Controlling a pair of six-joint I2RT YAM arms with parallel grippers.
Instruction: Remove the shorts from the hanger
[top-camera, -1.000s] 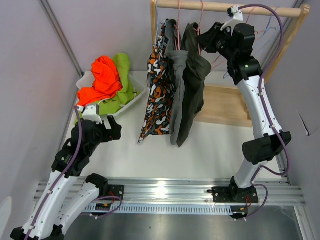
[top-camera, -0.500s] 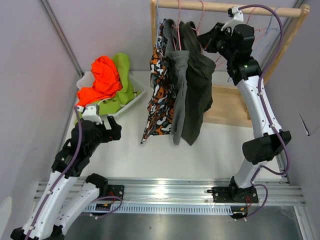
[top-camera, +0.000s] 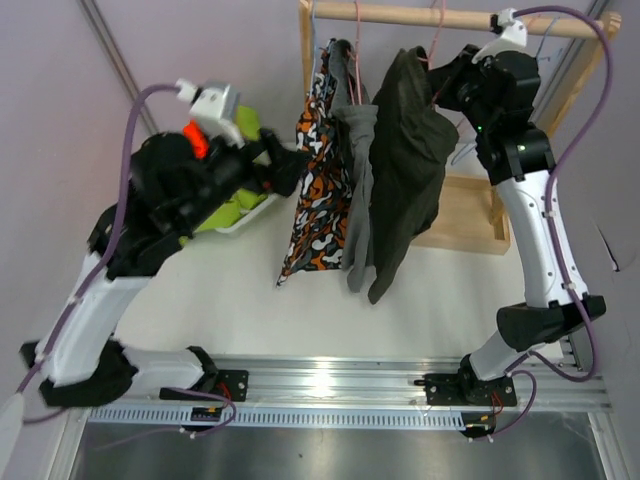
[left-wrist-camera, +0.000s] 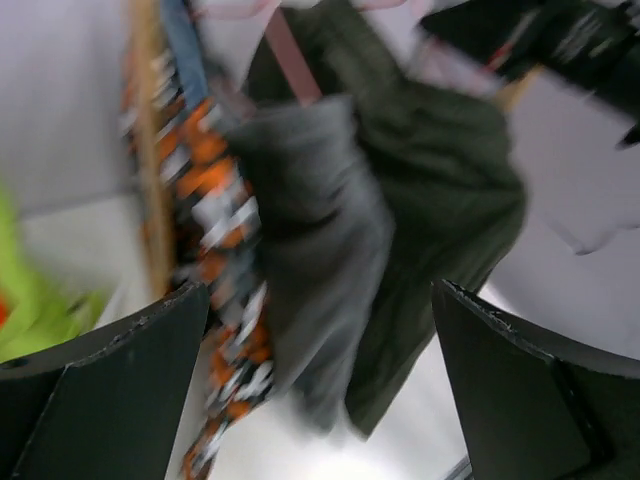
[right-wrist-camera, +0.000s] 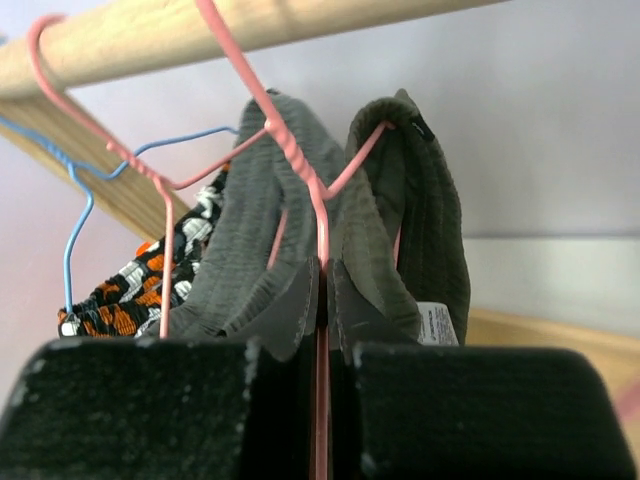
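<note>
My left gripper grips the darker shorts by the leg ends next, which leaves the waistband free for the removal of the pink hanger.
Three shorts hang from a wooden rod (top-camera: 400, 14): a camouflage pair (top-camera: 315, 180), a grey pair (top-camera: 358, 190) and a darker pair (top-camera: 405, 170). My right gripper (top-camera: 437, 80) is shut on the pink wire hanger (right-wrist-camera: 322, 290) that carries the darker pair (right-wrist-camera: 420, 220), just below the rod (right-wrist-camera: 200, 30). My left gripper (top-camera: 288, 165) is open and empty, raised just left of the camouflage pair. Its view is blurred and faces the hanging shorts (left-wrist-camera: 320, 230) between its fingers (left-wrist-camera: 120, 380). Lime green shorts (top-camera: 247, 125) and orange shorts (top-camera: 197, 135) lie in a white tray (top-camera: 250, 215).
The rack has a wooden base (top-camera: 465, 215) under the rod and slanted side posts (top-camera: 575, 70). A blue hanger (right-wrist-camera: 75, 230) and another pink hanger (right-wrist-camera: 165, 200) hang on the rod. Grey walls close in both sides.
My left arm has risen from low near the table edge and reached towards the hanging shorts. My right gripper has moved right with the hanger, drawing the darker shorts away from the others.
</note>
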